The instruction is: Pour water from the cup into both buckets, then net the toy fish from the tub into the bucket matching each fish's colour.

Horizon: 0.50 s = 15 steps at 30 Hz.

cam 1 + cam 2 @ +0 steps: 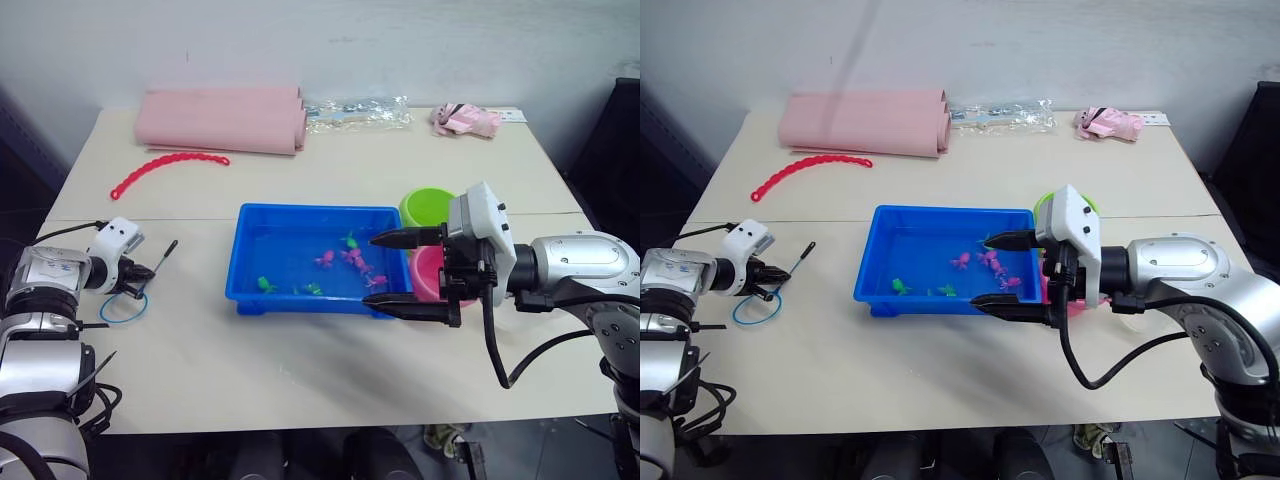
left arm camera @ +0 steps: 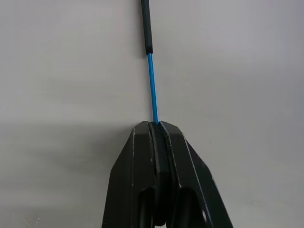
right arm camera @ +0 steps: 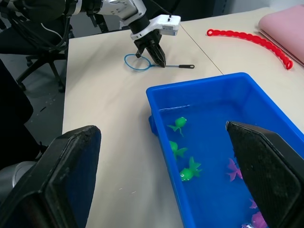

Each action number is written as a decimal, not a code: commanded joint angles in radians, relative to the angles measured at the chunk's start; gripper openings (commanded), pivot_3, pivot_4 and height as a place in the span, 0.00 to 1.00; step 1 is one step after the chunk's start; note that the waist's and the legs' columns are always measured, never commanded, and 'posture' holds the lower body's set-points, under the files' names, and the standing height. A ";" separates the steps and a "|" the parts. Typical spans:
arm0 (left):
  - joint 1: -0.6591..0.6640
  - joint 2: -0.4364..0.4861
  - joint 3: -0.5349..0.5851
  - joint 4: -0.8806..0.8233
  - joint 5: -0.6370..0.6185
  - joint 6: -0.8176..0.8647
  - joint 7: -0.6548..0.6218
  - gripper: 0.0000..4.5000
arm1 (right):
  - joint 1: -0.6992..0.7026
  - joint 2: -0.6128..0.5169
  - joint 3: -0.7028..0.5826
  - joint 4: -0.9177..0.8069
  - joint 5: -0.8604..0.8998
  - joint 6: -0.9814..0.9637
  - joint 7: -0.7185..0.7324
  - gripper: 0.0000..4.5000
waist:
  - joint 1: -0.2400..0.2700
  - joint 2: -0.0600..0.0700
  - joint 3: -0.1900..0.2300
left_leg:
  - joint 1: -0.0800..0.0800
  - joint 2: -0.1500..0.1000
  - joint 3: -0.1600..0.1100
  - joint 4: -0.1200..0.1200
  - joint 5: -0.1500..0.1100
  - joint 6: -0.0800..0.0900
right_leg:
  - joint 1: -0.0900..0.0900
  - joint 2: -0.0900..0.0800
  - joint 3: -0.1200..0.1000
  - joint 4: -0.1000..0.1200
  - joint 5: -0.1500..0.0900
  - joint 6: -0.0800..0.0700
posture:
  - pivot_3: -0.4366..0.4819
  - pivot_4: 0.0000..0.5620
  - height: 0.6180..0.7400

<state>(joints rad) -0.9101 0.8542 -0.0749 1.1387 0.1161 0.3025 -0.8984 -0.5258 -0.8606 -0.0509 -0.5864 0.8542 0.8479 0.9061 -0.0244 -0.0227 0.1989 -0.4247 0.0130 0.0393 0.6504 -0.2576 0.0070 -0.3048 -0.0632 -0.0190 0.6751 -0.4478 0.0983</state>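
I should grab the net by its thin handle (image 1: 169, 250) with my right gripper next. The net's blue hoop (image 1: 123, 307) then stays free to scoop up the toy fish.
The blue tub (image 1: 300, 209) holds water and several toy fish, green ones (image 1: 266, 284) and pink ones (image 1: 356, 258). Just right of it stand the buckets, green (image 1: 425, 205) behind and pink (image 1: 430, 278) in front. My right gripper (image 1: 400, 272) is open over the tub's right end, in front of the pink bucket, with nothing between its fingers. My left gripper (image 1: 140, 280) is shut on the net's thin handle (image 2: 152, 80), low over the table at the left. The net's blue hoop (image 1: 123, 307) lies flat on the table beside it. A cup is partly hidden under my right arm.
A rolled pink mat (image 1: 222, 118), a red beaded chain (image 1: 168, 165), a clear plastic bag (image 1: 358, 112) and a pink cloth item (image 1: 465, 120) lie along the far side of the table. Bare tabletop lies between the net and the tub.
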 commanded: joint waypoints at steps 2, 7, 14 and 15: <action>-0.063 0.080 0.029 -0.298 -0.063 -0.041 -0.186 0.01 | -0.029 -0.036 -0.056 0.017 0.027 0.002 0.022 1.00 | 0.000 -0.003 0.001 | -0.004 0.000 -0.001 0.001 0.000 0.000 | -0.001 0.000 -0.001 0.000 0.000 0.000 | 0.48 0.27 1.00; -0.037 0.130 0.047 -0.737 -0.200 0.017 -0.406 0.01 | -0.059 -0.064 -0.038 0.058 -0.006 -0.020 0.061 1.00 | -0.003 -0.003 0.001 | -0.011 -0.001 -0.002 0.002 -0.001 0.002 | -0.003 0.000 -0.001 -0.005 0.000 0.000 | 0.48 0.27 1.00; 0.069 0.119 -0.054 -1.198 -0.318 0.125 -0.558 0.01 | -0.149 -0.048 0.045 0.094 -0.042 -0.020 0.106 1.00 | -0.007 0.003 0.003 | -0.011 0.000 -0.002 0.001 -0.001 0.001 | -0.003 0.003 0.000 -0.006 0.000 0.000 | 0.48 0.27 1.00; 0.075 0.104 -0.077 -1.249 -0.317 0.141 -0.547 0.01 | -0.164 -0.042 0.063 0.097 -0.052 -0.019 0.108 1.00 | -0.005 0.003 0.003 | -0.011 0.000 -0.002 0.001 -0.001 0.001 | -0.003 0.003 0.000 -0.006 0.000 0.000 | 0.48 0.27 1.00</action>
<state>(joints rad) -0.8332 0.9584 -0.1385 -0.0151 -0.1840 0.4224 -1.4391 -0.6655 -0.9077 0.0033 -0.4773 0.8107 0.8452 0.9998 -0.0292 -0.0199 0.2016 -0.4359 0.0134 0.0371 0.6516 -0.2581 0.0080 -0.3081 -0.0605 -0.0187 0.6690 -0.4475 0.0978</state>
